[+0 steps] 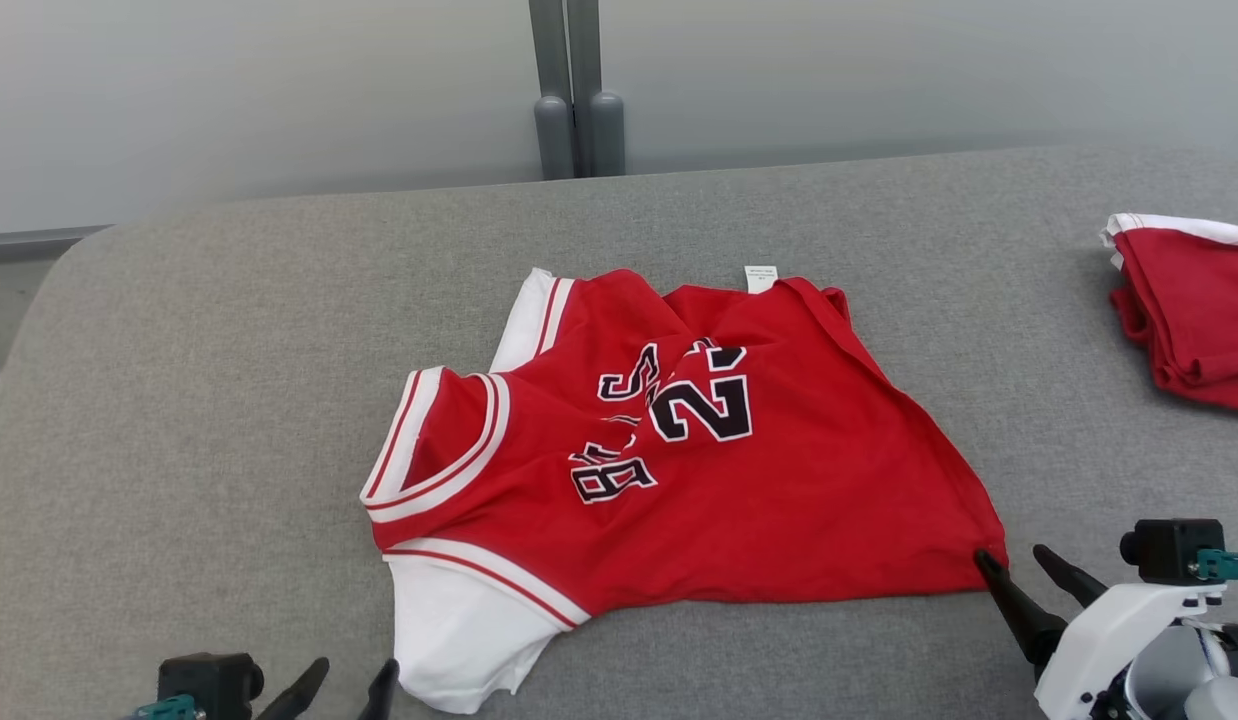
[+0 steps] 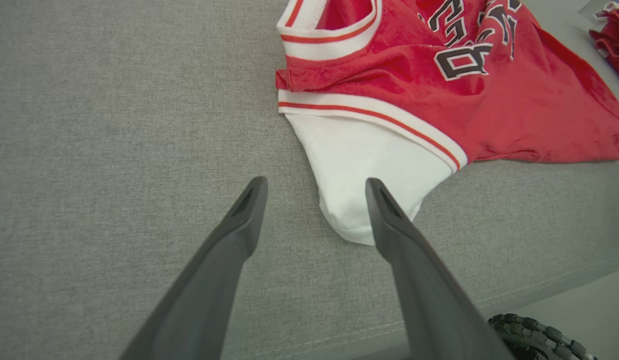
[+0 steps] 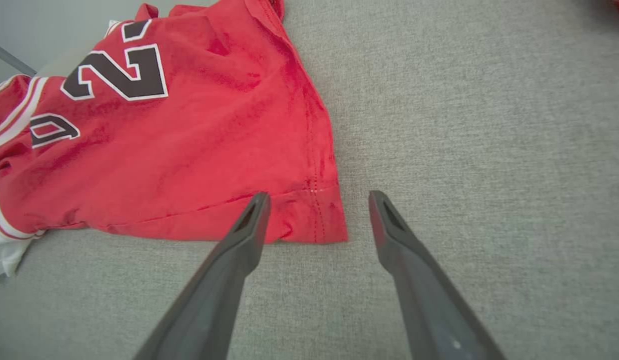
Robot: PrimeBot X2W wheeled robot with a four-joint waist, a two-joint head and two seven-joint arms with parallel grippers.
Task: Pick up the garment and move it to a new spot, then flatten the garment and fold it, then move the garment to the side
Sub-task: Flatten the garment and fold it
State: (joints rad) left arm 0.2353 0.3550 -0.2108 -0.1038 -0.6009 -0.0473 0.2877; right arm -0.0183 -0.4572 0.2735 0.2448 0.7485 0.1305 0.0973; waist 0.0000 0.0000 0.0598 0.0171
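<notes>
The left gripper grabs the white sleeve's edge (image 1: pixel 456 698) next, where the cloth puffs up in a fold, since the jersey's red body (image 1: pixel 771 516) still lies rumpled and needs to be pulled flat.
The garment (image 1: pixel 679 470) is a red jersey with white sleeves, striped trim and black lettering, lying rumpled in the middle of the grey cushioned surface (image 1: pixel 179 400). My left gripper (image 1: pixel 351 682) is open at the near edge, its fingers straddling the tip of the white sleeve (image 2: pixel 359 165) in the left wrist view. My right gripper (image 1: pixel 1014 560) is open at the jersey's near right hem corner (image 3: pixel 319 220), one finger over the red cloth, the other over bare grey fabric. Nothing is held.
A second red and white garment (image 1: pixel 1194 310) lies folded at the far right edge. A grey post (image 1: pixel 576 90) stands behind the surface against a pale wall. The surface's front seam and a black wheel (image 2: pixel 539 337) show in the left wrist view.
</notes>
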